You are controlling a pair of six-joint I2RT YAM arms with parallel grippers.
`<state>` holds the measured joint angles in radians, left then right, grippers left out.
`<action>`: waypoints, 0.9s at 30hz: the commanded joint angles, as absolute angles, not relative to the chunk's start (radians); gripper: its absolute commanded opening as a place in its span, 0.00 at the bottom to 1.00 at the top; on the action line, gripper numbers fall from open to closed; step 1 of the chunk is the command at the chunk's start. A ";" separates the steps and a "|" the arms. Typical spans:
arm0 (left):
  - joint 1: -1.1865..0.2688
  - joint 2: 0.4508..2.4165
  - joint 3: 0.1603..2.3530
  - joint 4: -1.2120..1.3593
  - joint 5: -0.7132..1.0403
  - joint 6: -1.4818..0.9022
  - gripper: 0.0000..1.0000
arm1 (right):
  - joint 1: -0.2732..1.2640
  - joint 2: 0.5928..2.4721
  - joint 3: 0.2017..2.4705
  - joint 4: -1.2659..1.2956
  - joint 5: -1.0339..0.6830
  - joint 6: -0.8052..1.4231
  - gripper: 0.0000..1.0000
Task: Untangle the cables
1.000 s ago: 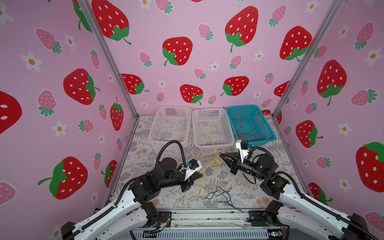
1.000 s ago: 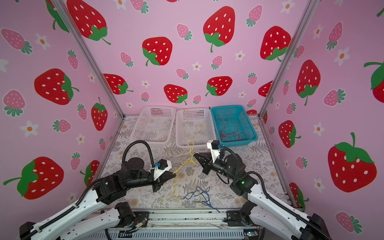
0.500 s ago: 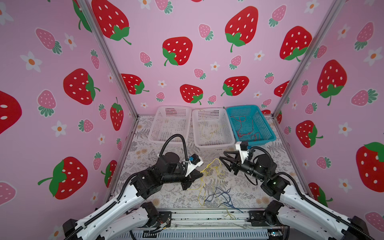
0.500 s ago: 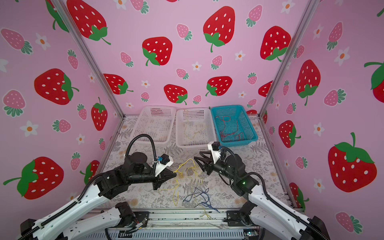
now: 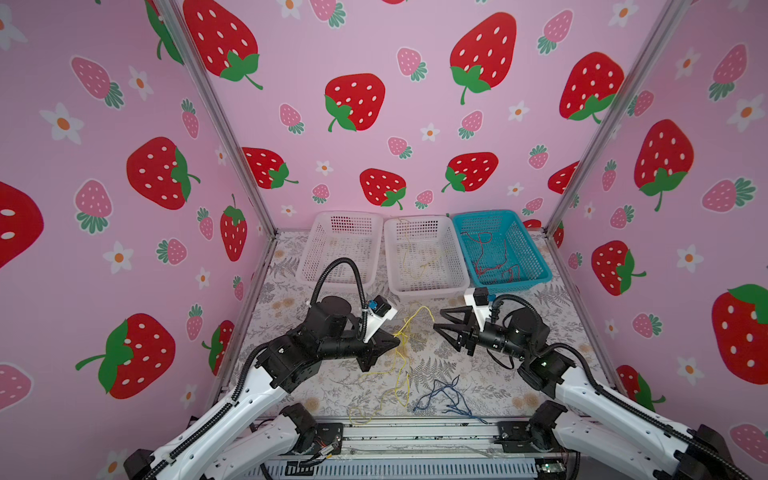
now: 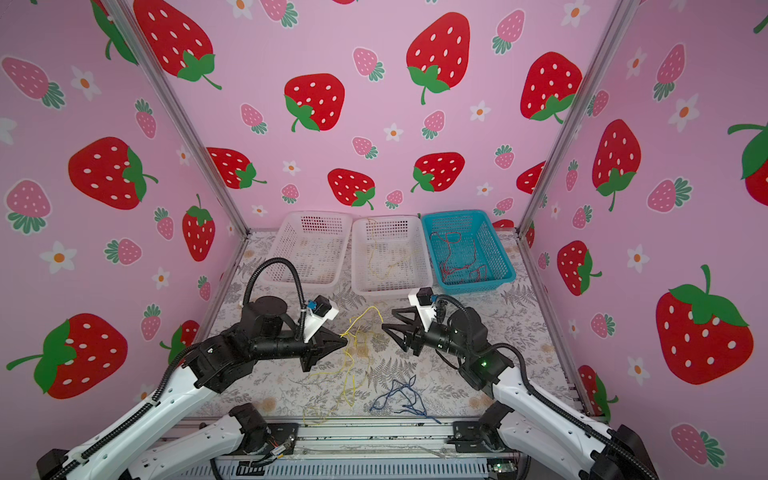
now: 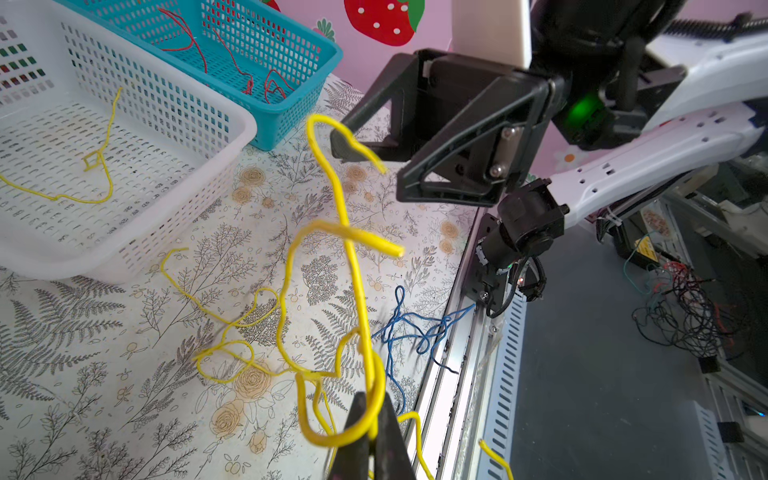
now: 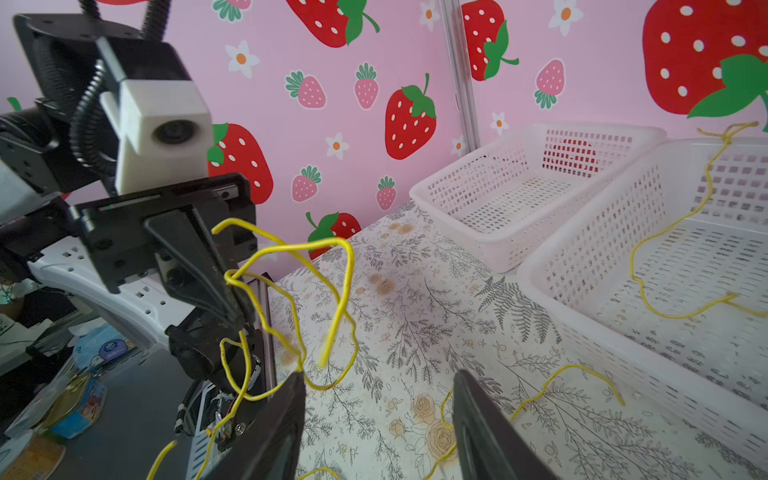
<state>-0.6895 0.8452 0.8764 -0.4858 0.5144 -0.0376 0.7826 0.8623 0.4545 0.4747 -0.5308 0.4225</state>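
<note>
My right gripper will next grab the yellow cable's loops sticking out past my left gripper's fingers to untangle it.
A tangled yellow cable (image 5: 402, 360) hangs from my left gripper (image 5: 398, 340), which is shut on a loop of it above the floral mat. In the left wrist view the loop wraps the closed tips of the left gripper (image 7: 371, 409), and the yellow cable (image 7: 353, 266) trails to the mat. My right gripper (image 5: 437, 319) stands open just right of the loops, with nothing between its fingers. In the right wrist view the yellow cable (image 8: 340, 291) touches one finger of the right gripper (image 8: 377, 376). A dark blue cable (image 5: 440, 395) lies bunched near the front edge.
Three baskets stand at the back: an empty white basket (image 5: 309, 270), a white basket (image 5: 428, 287) with yellow cables (image 5: 415, 266), and a teal basket (image 5: 538, 266) with red cables (image 5: 482, 249). A metal rail (image 5: 415, 432) runs along the front edge; yellow strands reach it.
My right gripper has opened and let go of the yellow cable, which has gone slack and sagged. The left gripper still holds its loop, hardly moved.
</note>
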 commanded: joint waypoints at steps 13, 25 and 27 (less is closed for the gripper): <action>-0.667 0.857 0.854 -0.226 0.734 -0.233 0.00 | 0.938 0.952 0.384 0.834 -0.466 0.437 0.58; -0.668 0.895 0.852 -0.231 0.785 -0.244 0.00 | 1.024 0.984 0.427 0.812 -0.253 0.330 0.52; -0.668 0.900 0.853 -0.233 0.794 -0.243 0.00 | 1.024 0.988 0.431 0.813 -0.238 0.321 0.52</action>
<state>-0.6720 0.8970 0.8532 -0.2604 0.7509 -0.2379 1.0191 0.9848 0.3939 0.7692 -0.2848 0.3462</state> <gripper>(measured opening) 0.064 0.525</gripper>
